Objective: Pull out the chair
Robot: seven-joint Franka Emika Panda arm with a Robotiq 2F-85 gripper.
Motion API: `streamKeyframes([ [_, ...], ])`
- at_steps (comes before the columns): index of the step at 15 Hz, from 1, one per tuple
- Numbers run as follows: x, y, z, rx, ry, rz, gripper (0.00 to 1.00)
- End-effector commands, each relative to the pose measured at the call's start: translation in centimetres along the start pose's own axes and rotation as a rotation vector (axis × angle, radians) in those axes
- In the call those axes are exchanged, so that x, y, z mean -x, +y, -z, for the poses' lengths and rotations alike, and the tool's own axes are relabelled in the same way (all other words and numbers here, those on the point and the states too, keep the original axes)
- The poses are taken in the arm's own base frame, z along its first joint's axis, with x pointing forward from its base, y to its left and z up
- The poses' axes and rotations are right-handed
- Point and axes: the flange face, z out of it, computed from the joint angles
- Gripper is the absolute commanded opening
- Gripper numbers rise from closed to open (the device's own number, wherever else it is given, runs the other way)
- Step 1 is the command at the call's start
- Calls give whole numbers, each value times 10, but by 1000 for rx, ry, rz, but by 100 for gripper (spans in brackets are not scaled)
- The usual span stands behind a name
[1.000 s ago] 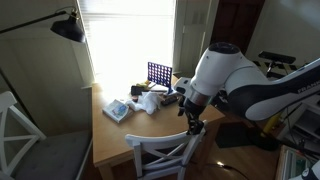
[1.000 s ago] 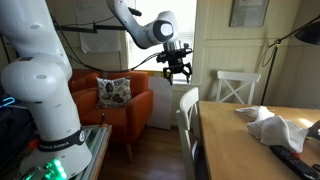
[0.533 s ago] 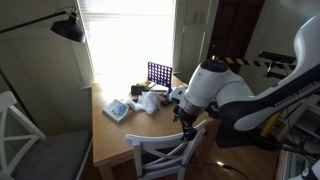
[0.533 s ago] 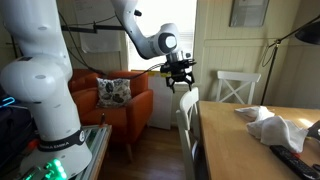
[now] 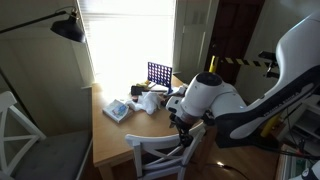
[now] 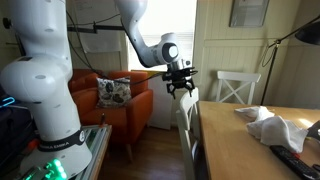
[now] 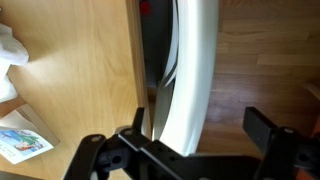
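The white chair has to be pulled out from the table. My gripper will next grab it by its curved top bar [image 7: 190,70] from above, with one finger on the table side.
The chair [image 5: 165,152] is white with a cross back and stands tucked against the wooden table [image 5: 112,135]. In an exterior view its curved top rail [image 6: 187,100] shows edge-on beside the table [image 6: 240,145]. My gripper [image 5: 183,130] hangs just above that rail and also shows in an exterior view [image 6: 180,87]. In the wrist view the gripper [image 7: 200,125] is open, and the white top rail [image 7: 190,70] runs between its two black fingers [image 7: 264,126]. The jaws are not touching the rail. The dark seat is only a narrow strip under the table edge [image 7: 85,80].
A second white cross-back chair with a grey cushion [image 5: 22,135] stands at the left. Another white chair [image 6: 238,88] stands at the table's far end. An orange armchair [image 6: 115,100] is behind. A blue grid game [image 5: 158,73], packets [image 5: 118,110] and a cloth [image 6: 270,125] lie on the table.
My gripper has come down and closer to the chair, from well above the top rail to straddling it. The chair has not moved.
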Motion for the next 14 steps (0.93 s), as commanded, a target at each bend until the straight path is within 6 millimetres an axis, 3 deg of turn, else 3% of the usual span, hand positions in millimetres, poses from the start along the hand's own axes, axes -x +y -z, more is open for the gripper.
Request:
streamKeyframes([
  [1,-6,-2,-3,32,14,24,100],
  [3,-6,-2,-2,46,14,35,100],
  [6,-8,-10,-6,51,7,49,92],
  [9,-12,-18,-4,59,11,54,82],
  [10,-14,-20,-3,62,12,55,74],
  [14,-17,-21,-4,89,20,47,77],
])
